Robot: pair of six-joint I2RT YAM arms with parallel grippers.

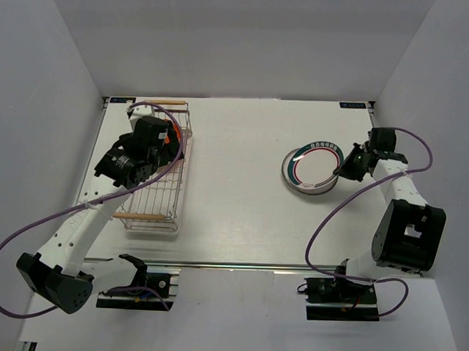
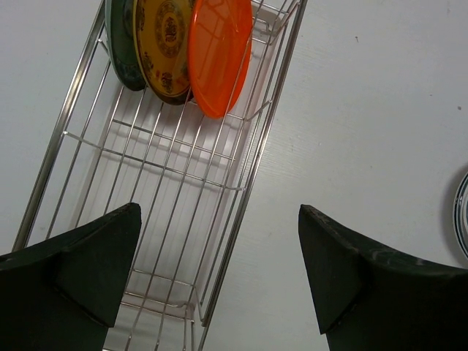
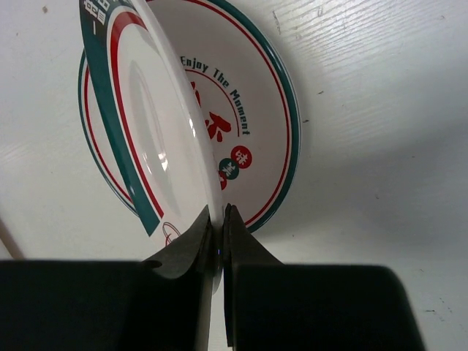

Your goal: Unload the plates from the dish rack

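The robot's right gripper should open: the tilted white plate is over the flat white plate with red characters, so the tilted plate would land stacked.
The silver wire dish rack [image 1: 163, 194] lies at the left of the table and also shows in the left wrist view [image 2: 168, 190]. An orange-red plate [image 2: 218, 51], a yellow-brown plate [image 2: 164, 44] and a teal plate [image 2: 121, 44] stand on edge at its far end. My left gripper [image 2: 219, 270] hangs open and empty above the rack's right rim. My right gripper [image 3: 219, 234] is shut on the rim of a white plate [image 3: 146, 110], held tilted over another white plate [image 3: 256, 95] with red characters that lies flat on the table [image 1: 312, 169].
Wooden rod handles [image 1: 144, 215] sit at the rack's short ends. A purple cable [image 1: 156, 111] loops over the rack. White walls close in the table on three sides.
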